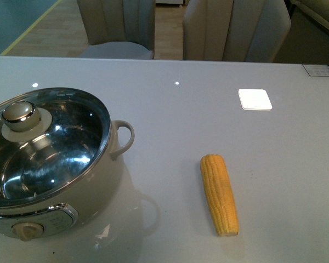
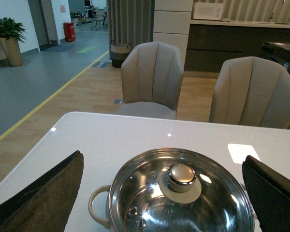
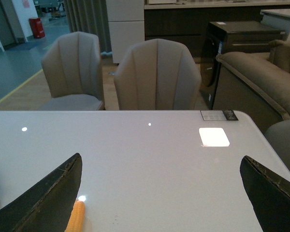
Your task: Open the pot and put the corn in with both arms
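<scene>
I will open the pot for the corn [image 1: 220,194], so my left gripper will grab the glass lid by its knob [image 1: 21,115] next.
The cream-white pot [image 1: 71,186] stands at the table's front left with its glass lid [image 1: 49,148] on and the silver knob [image 1: 20,116] on top. A yellow corn [image 1: 220,194] lies on the table to its right, tapered end toward the front. Neither arm shows in the front view. In the left wrist view the pot [image 2: 181,198] sits below my left gripper [image 2: 164,193], which is open, its dark fingers [image 2: 43,198] wide on either side of the lid knob [image 2: 181,176]. My right gripper [image 3: 164,198] is open above bare table, the corn's tip [image 3: 75,217] beside one finger.
Two beige chairs [image 1: 120,27] stand behind the table's far edge. A white square patch [image 1: 255,99] shows on the table at the back right. A label [image 1: 321,70] lies near the far right corner.
</scene>
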### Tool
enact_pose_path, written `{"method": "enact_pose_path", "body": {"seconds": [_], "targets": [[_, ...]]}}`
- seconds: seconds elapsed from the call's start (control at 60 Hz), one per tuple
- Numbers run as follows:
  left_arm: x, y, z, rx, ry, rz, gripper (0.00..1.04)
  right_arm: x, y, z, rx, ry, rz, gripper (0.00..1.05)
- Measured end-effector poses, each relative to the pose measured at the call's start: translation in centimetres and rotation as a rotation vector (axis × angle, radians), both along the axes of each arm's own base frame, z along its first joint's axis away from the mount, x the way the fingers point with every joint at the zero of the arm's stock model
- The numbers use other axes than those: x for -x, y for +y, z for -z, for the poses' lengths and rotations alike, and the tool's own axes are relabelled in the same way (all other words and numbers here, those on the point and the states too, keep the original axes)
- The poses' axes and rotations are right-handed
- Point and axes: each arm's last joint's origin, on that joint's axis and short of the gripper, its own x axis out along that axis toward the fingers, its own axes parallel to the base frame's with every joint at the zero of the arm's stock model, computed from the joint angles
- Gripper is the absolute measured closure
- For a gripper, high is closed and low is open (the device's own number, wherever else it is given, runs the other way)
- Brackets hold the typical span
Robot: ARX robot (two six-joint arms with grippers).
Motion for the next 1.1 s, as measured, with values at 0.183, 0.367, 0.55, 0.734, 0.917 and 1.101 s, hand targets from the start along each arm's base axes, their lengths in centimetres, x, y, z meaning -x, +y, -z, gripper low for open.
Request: {"method": "enact_pose_path", "body": {"seconds": [0.183,0.367,0.55,0.734,0.917,1.101], "targets": [[0.0,0.0,0.0,0.000,0.000,0.000,0.07,0.0,0.0,0.0,0.000,0.000,0.000,0.09],[0.0,0.0,0.0,0.000,0.000,0.000,0.07,0.0,0.0,0.0,0.000,0.000,0.000,0.09],[0.0,0.0,0.0,0.000,0.000,0.000,0.07,0.0,0.0,0.0,0.000,0.000,0.000,0.09],[0.0,0.0,0.1,0.024,0.079,0.084,0.07,0.0,0.0,0.0,0.000,0.000,0.000,0.09],[-0.7,-0.7,0.1,0.107,0.324,0.283,0.07,0.0,0.0,0.0,0.000,0.000,0.000,0.09],[-3.1,-1.9,-2.4,0.081,0.253,0.323,0.07,0.0,0.0,0.0,0.000,0.000,0.000,0.09]]}}
